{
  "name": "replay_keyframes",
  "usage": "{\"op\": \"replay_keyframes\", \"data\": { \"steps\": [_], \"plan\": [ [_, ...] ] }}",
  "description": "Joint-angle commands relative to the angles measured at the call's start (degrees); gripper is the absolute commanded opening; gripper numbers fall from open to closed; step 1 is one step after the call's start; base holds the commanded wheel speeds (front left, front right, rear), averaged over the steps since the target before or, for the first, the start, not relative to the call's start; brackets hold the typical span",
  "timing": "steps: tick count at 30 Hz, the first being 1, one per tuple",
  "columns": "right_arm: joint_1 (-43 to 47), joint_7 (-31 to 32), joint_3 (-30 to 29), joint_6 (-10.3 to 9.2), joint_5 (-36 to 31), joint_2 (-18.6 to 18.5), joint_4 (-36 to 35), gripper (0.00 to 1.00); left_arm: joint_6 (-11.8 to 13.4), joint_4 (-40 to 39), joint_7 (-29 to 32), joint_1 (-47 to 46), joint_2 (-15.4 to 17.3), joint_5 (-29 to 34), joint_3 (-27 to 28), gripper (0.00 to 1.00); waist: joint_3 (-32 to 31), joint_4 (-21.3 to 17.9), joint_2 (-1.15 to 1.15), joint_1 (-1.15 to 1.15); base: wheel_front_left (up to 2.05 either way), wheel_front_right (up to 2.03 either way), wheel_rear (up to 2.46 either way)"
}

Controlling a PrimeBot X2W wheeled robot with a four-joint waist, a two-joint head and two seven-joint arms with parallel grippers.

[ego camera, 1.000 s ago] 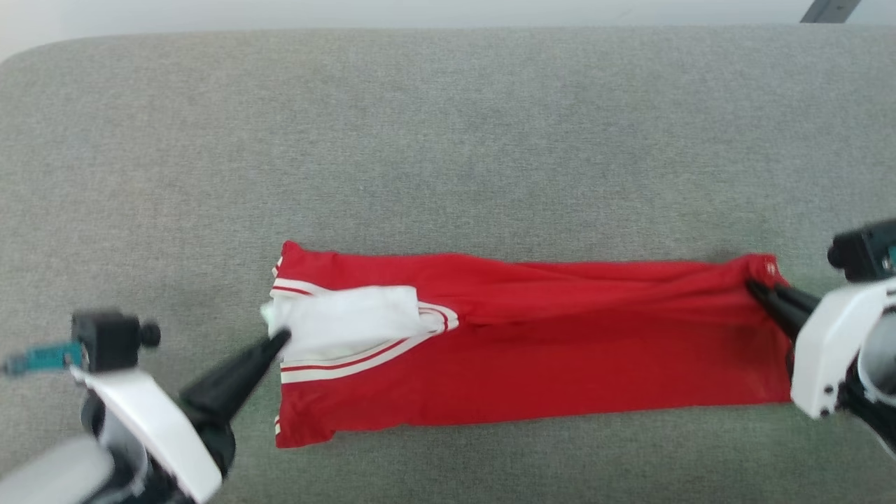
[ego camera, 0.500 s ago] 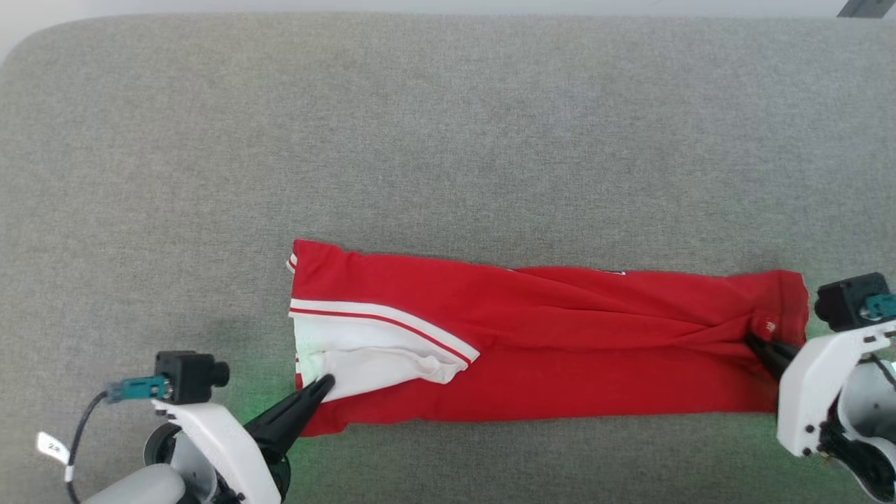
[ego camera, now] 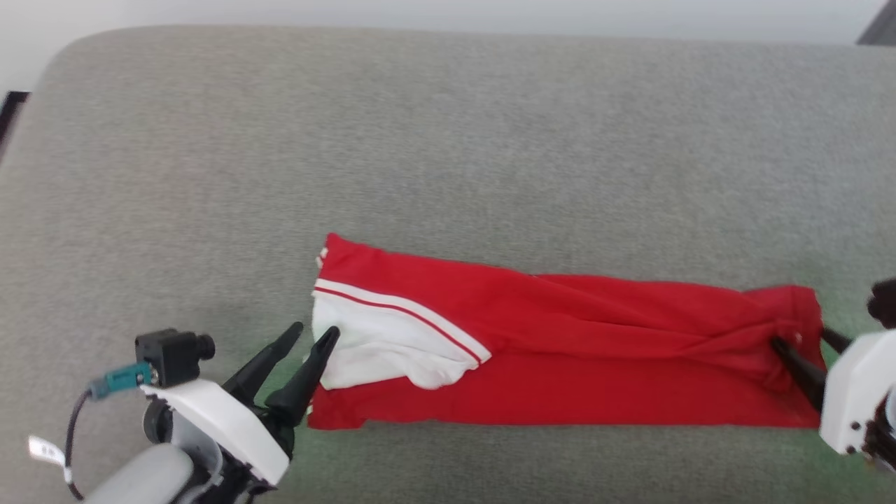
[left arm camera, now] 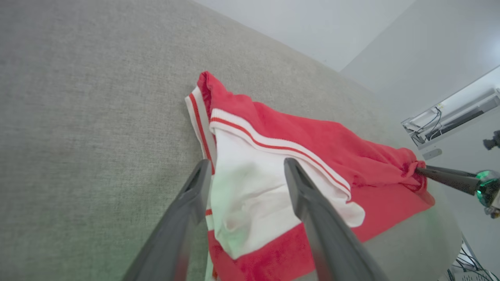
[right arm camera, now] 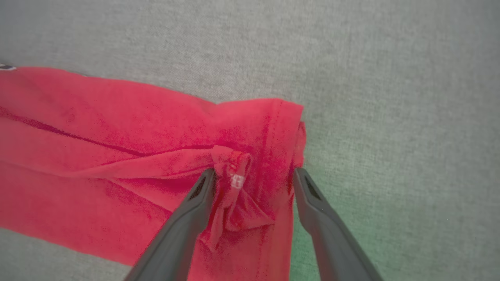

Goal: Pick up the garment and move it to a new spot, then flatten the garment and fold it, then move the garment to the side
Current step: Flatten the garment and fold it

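Observation:
My right gripper should next take hold of the garment by the bunched red fold at its hem end (ego camera: 785, 336) (right arm camera: 236, 180), so that it can fold the garment.
The garment (ego camera: 560, 350) lies on the grey cushion as a long red band folded lengthwise, its white sleeve (ego camera: 385, 350) with striped trim at the left end. My left gripper (ego camera: 315, 330) stands open at that end. In the left wrist view its fingers (left arm camera: 195, 187) straddle the garment's (left arm camera: 312, 136) sleeve edge without pinching it. My right gripper (ego camera: 799, 339) is open at the right end. In the right wrist view it (right arm camera: 254, 171) has a bunched fold of the garment's (right arm camera: 97, 117) red hem lying loose between its jaws. The lettering is hidden.
The grey cushion (ego camera: 448, 140) stretches wide behind and to both sides of the shirt, with a rounded back-left corner (ego camera: 63, 49) and a pale wall beyond. A white fixture with cables (left arm camera: 449, 121) hangs on the far wall.
Both grippers have gone from shut to open and let go of the garment's two ends. The shirt now rests flat on the cushion. The head camera has shifted.

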Motion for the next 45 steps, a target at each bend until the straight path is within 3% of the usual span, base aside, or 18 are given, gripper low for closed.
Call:
{"op": "replay_keyframes", "data": {
  "steps": [1,10,18,19,22,23,36,45],
  "plan": [
    [0.84,0.63,-0.45,-0.03,0.32,0.33,0.55,1.00,0.23,-0.17,-0.34,2.09,-0.94,1.12,1.33,1.00,-0.79,1.09,-0.01,0.00,0.00,0.00,0.00],
    [2.53,4.69,-4.60,-0.03,1.50,2.25,7.60,1.00,0.34,0.99,-0.35,11.28,-11.91,20.11,19.49,1.00,-2.10,5.26,-0.01,0.00,0.00,0.00,0.00],
    [1.58,6.85,-5.70,-0.03,2.32,4.46,12.78,1.00,-0.37,-1.74,-0.35,15.99,-19.63,42.69,33.15,1.00,-2.08,7.25,-0.01,0.00,0.00,0.00,0.00],
    [1.54,6.99,-5.73,-0.03,2.33,4.66,13.29,0.87,-0.48,-2.27,-0.35,16.45,-20.42,44.75,34.02,1.00,-2.04,7.38,-0.01,0.00,0.00,0.00,0.00],
    [1.27,7.62,-5.42,-0.03,2.23,5.06,14.79,0.25,-0.59,-3.94,-0.35,17.28,-22.38,50.17,36.33,1.00,-1.89,7.58,-0.01,0.00,0.00,0.00,0.00],
    [1.09,7.66,-5.31,-0.03,2.18,5.15,15.17,0.00,-0.63,-4.60,-0.36,17.30,-22.78,51.77,36.98,1.00,-1.85,7.58,-0.01,0.00,0.00,0.00,0.00],
    [-3.14,4.38,-8.51,-0.25,2.56,3.49,16.13,0.00,-0.56,-5.60,-0.35,18.30,-23.40,54.83,38.14,1.00,-1.81,4.16,-0.01,0.00,0.00,0.00,0.00],
    [-5.77,1.70,-16.88,-0.16,-0.39,-2.61,16.82,0.00,-0.57,-5.87,-0.35,17.76,-22.29,55.56,38.95,1.00,-0.06,-0.10,-0.01,0.00,0.00,0.00,0.00]
  ]
}}
